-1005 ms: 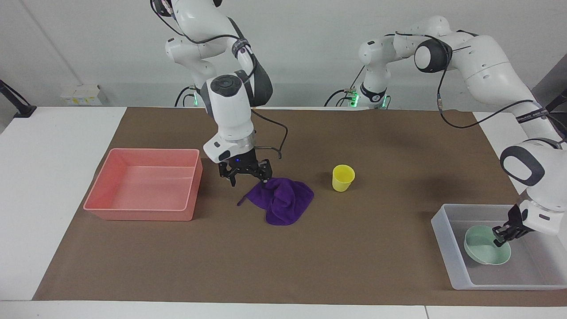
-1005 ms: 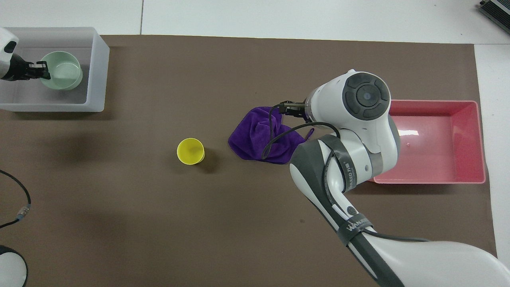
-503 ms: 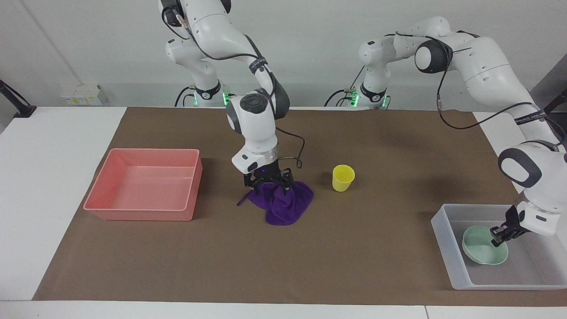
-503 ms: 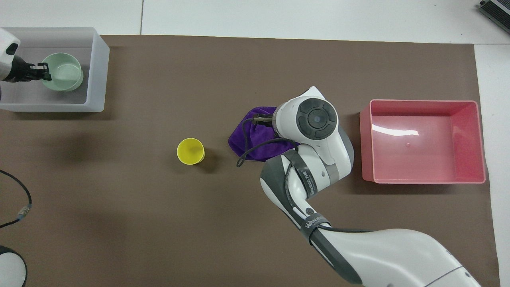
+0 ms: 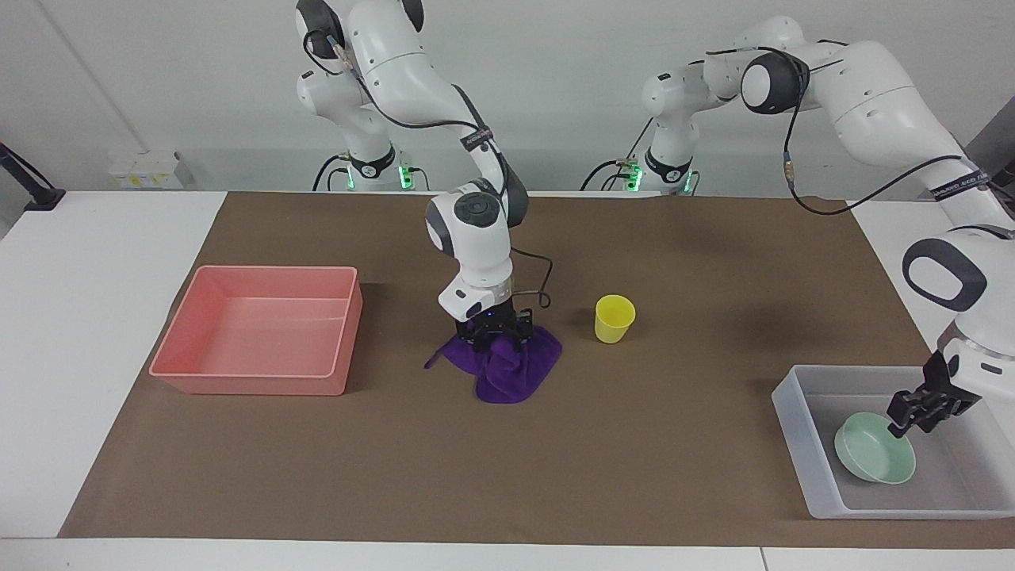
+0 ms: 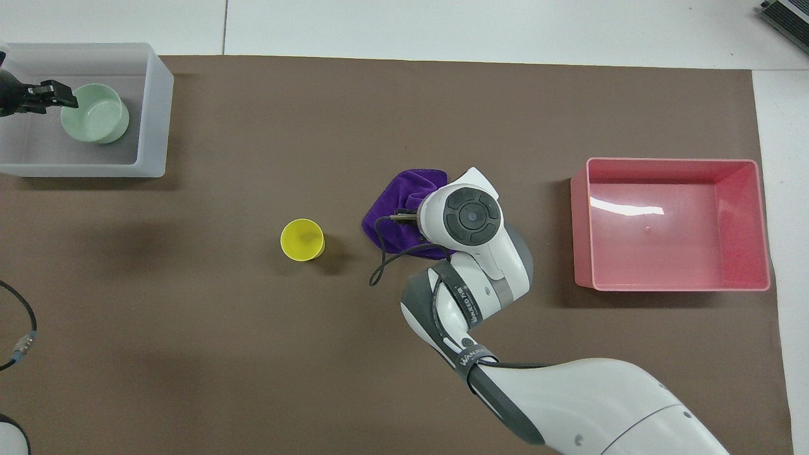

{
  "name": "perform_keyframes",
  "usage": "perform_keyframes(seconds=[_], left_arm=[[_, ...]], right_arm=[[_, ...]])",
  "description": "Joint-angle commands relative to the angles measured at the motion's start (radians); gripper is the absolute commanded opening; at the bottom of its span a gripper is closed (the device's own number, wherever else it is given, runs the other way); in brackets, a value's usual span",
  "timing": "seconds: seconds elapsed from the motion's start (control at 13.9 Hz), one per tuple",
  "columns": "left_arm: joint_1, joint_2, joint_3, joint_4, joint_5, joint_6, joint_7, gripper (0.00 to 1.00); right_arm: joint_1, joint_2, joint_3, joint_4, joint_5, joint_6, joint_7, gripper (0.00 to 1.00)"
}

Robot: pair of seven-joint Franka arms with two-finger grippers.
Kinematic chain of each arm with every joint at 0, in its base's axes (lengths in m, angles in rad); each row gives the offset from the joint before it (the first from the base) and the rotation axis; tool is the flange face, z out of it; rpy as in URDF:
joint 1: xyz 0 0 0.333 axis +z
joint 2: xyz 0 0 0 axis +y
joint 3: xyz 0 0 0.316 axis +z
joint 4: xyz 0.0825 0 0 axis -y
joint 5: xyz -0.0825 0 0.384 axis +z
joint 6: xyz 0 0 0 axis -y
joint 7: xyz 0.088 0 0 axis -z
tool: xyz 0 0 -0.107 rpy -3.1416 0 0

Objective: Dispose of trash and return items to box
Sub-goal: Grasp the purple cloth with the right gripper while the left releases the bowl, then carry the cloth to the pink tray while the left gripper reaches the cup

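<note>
My left gripper is to grab the yellow cup by its rim [image 6: 303, 220] next, to return the cup to the translucent box.
The trash, a purple cloth [image 5: 507, 369] [image 6: 407, 189], lies crumpled mid-table between the pink bin and the yellow cup [image 5: 614, 318] [image 6: 302, 239]. My right gripper [image 5: 496, 337] points straight down and presses into the cloth's top; in the overhead view its wrist hides it. The cup stands upright beside the cloth, toward the left arm's end. The mint-green bowl [image 5: 874, 458] [image 6: 95, 114] rests tilted in the translucent box [image 5: 793, 412] [image 6: 155, 107]. Just above the bowl's rim, my left gripper [image 5: 920, 414] [image 6: 55, 95] is open and off the bowl.
A pink rectangular bin [image 5: 258, 329] [image 6: 673, 224] sits empty at the right arm's end of the brown mat. A cable [image 6: 19, 341] hangs in the air near the mat's edge, attached to the left arm.
My right gripper swung from the cloth's bin-side edge onto the cloth and sank into it. My left gripper let go of the bowl's rim and rose slightly; the bowl settled in the box.
</note>
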Motion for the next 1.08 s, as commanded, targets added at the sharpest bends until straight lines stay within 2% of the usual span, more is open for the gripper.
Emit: perform_keyframes(seconds=[0.0, 0.14, 0.29, 0.5, 0.79, 1.01], left_arm=[[-0.008, -0.050, 0.005, -0.055, 0.033, -0.016, 0.005, 0.92], [-0.045, -0.139, 0.002, -0.119, 0.032, -0.033, 0.005, 1.00], [-0.120, -0.266, 0.004, -0.275, 0.032, -0.022, -0.006, 1.00], [-0.213, -0.409, 0.002, -0.459, 0.032, -0.021, -0.071, 1.00], [-0.355, -0.483, 0.002, -0.625, 0.034, 0.004, -0.139, 1.00], [-0.424, -0.529, 0.001, -0.792, 0.032, 0.212, -0.141, 1.00]], right_arm=[[0.001, -0.024, -0.004, -0.022, 0.014, 0.009, 0.026, 0.00], [0.003, -0.028, -0.005, -0.008, 0.014, -0.006, 0.076, 0.00], [-0.006, -0.057, -0.007, 0.016, 0.014, -0.072, 0.103, 0.00], [-0.026, -0.156, -0.012, 0.018, 0.013, -0.170, 0.106, 0.00], [-0.095, -0.297, -0.013, 0.018, 0.002, -0.305, 0.095, 0.00], [-0.138, -0.385, -0.013, 0.017, -0.001, -0.391, 0.080, 0.00]])
